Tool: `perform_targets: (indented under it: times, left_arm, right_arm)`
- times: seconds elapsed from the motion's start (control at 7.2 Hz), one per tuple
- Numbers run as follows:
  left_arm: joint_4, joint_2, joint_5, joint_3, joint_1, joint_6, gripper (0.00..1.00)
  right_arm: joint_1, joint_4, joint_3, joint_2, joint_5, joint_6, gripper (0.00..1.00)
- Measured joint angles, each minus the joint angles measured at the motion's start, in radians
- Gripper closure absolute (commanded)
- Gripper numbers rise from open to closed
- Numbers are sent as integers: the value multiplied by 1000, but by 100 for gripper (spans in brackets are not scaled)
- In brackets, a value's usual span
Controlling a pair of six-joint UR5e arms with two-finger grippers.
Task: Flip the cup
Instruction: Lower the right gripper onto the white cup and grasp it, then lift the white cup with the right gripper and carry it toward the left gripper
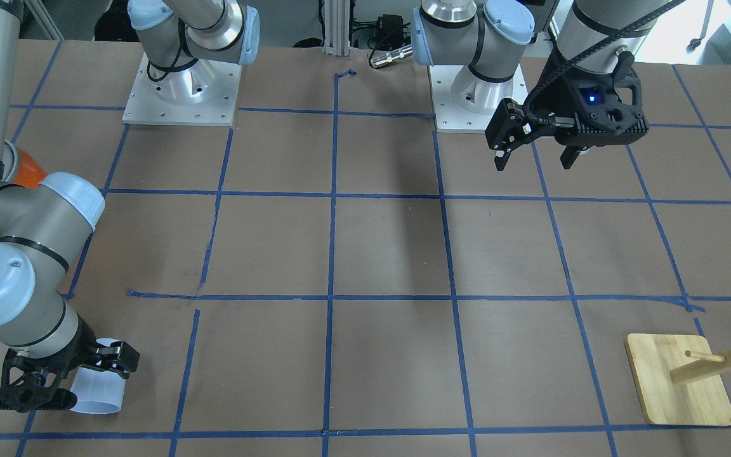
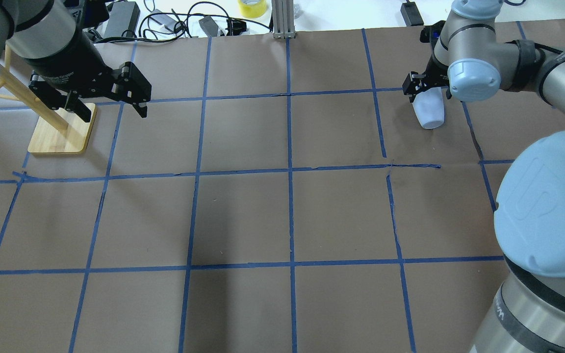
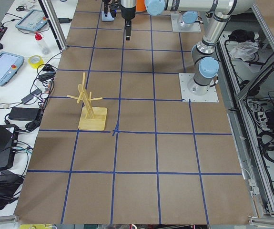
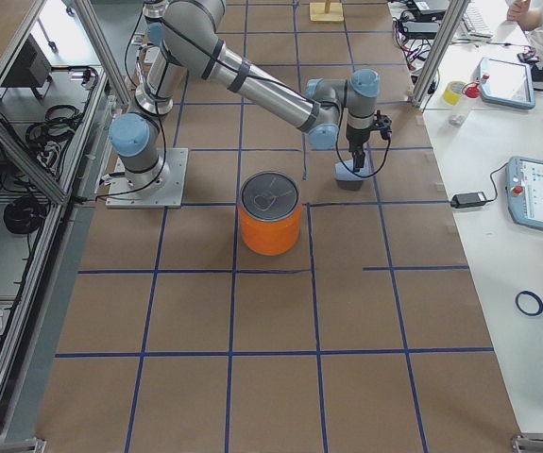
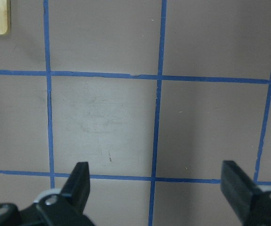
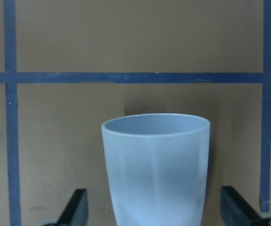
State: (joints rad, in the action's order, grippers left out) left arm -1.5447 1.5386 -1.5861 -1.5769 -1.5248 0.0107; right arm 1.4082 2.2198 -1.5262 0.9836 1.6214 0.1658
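Note:
I need to grab the cup by its lower body (image 6: 157,197) with my right gripper next, so that I can flip it.
The cup (image 6: 156,169), a small pale blue-white tumbler, lies on its side on the brown table, with its open rim pointing away from the robot. It also shows in the overhead view (image 2: 430,112) and in the front-facing view (image 1: 100,388). My right gripper (image 6: 156,209) is open, with one finger on each side of the cup's lower body and a gap to each wall. It shows low over the cup in the overhead view (image 2: 424,90). My left gripper (image 2: 111,104) is open and empty, and hangs above the table far from the cup (image 5: 156,186).
A big orange can with a silver lid (image 4: 271,225) stands near the right arm's elbow, closer to the robot than the cup. A wooden peg rack on a square base (image 2: 62,133) stands on the table, well away from my left gripper. Cables and tape lie beyond the table's far edge (image 2: 204,22).

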Motion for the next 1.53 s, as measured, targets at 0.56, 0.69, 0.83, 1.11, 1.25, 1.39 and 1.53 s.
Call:
perform_targets:
  times: [0.56, 0.69, 0.83, 1.11, 1.25, 1.39, 1.53]
  left_arm:
    - [0, 0, 0, 0, 0, 0, 0]
    - [0, 0, 0, 0, 0, 0, 0]
    - [0, 0, 0, 0, 0, 0, 0]
    - [0, 0, -1, 0, 0, 0, 0]
    - [0, 0, 0, 0, 0, 0, 0]
    - [0, 0, 0, 0, 0, 0, 0]
    - [0, 0, 0, 0, 0, 0, 0]
  right_arm:
    - [-7, 52, 11, -66, -9, -12, 73]
    - [-6, 80, 11, -69, -9, -13, 73]
    - [-3, 100, 15, -68, -8, -7, 73]
    - [60, 118, 47, -59, -3, 2, 73]
    - [125, 121, 69, -51, 4, 6, 73]
    - [196, 120, 88, -41, 8, 9, 73]
    - [266, 120, 100, -35, 11, 28, 73]
